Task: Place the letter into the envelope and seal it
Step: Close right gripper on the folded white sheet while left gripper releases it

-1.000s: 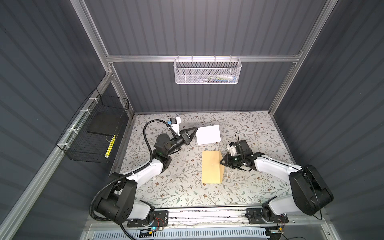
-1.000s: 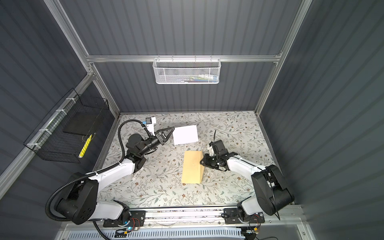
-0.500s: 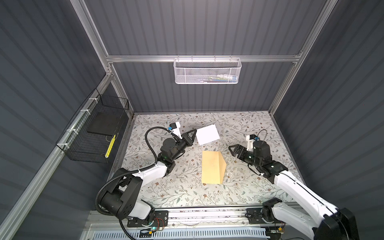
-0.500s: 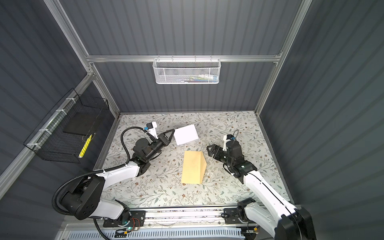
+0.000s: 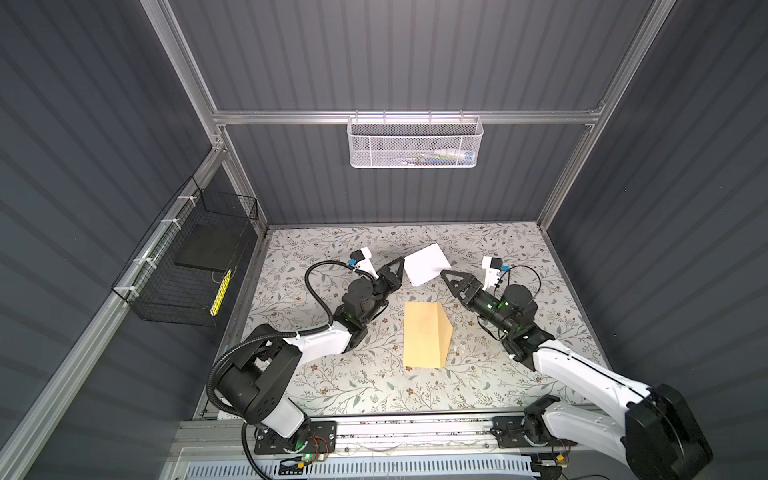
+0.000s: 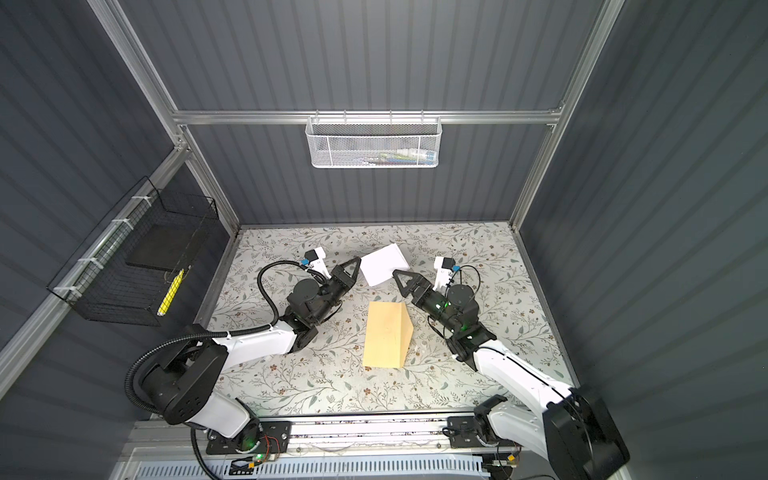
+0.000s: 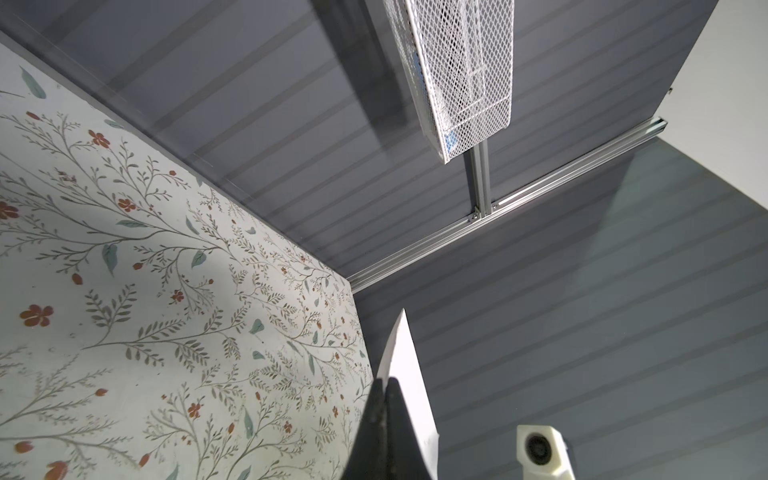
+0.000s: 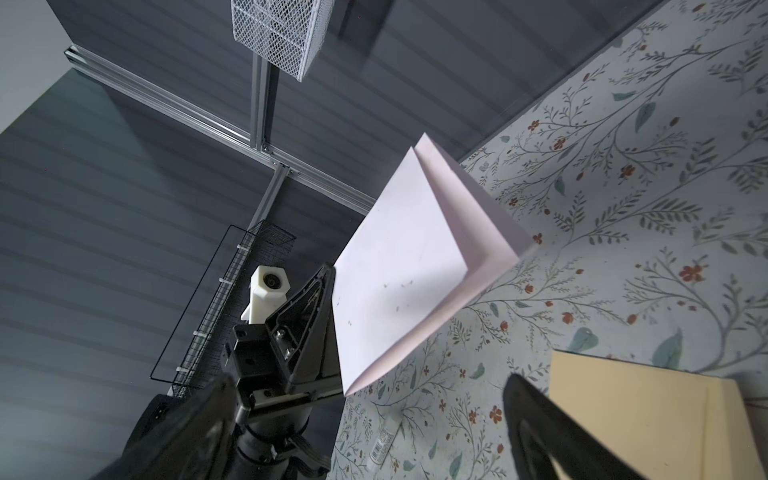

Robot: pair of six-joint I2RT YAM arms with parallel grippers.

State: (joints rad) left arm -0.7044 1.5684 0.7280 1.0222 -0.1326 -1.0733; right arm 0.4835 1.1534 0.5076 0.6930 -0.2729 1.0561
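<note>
I should next grab the folded letter with my right gripper by the edge opposite my left gripper, so its other edge stays free to slide into the envelope point(image 5: 424, 340) point(image 8: 648, 415).
The white letter point(image 5: 428, 264) point(image 6: 384, 264), folded with its layers fanning apart, hangs in the air above the back of the table. My left gripper point(image 5: 401, 260) point(image 6: 358, 259) is shut on its left edge, and the left wrist view shows the fingers pinching the letter point(image 7: 409, 374). My right gripper point(image 5: 445, 275) point(image 6: 396, 274) stands open just right of the letter's lower corner, not touching it. The tan envelope point(image 5: 424, 340) point(image 6: 384, 336) lies flat in the middle of the table, its flap turned out to the right. The right wrist view shows the letter point(image 8: 407, 266) and the envelope point(image 8: 648, 415).
A small white stick with a barcode label point(image 8: 380, 446) lies on the floral table beside the envelope. A white mesh basket point(image 5: 415, 143) hangs on the back wall. A black wire basket point(image 5: 195, 266) hangs on the left wall.
My right gripper has left the envelope's flap, risen, opened wide and swung back toward the letter. The left arm still holds the letter, now slightly farther right.
</note>
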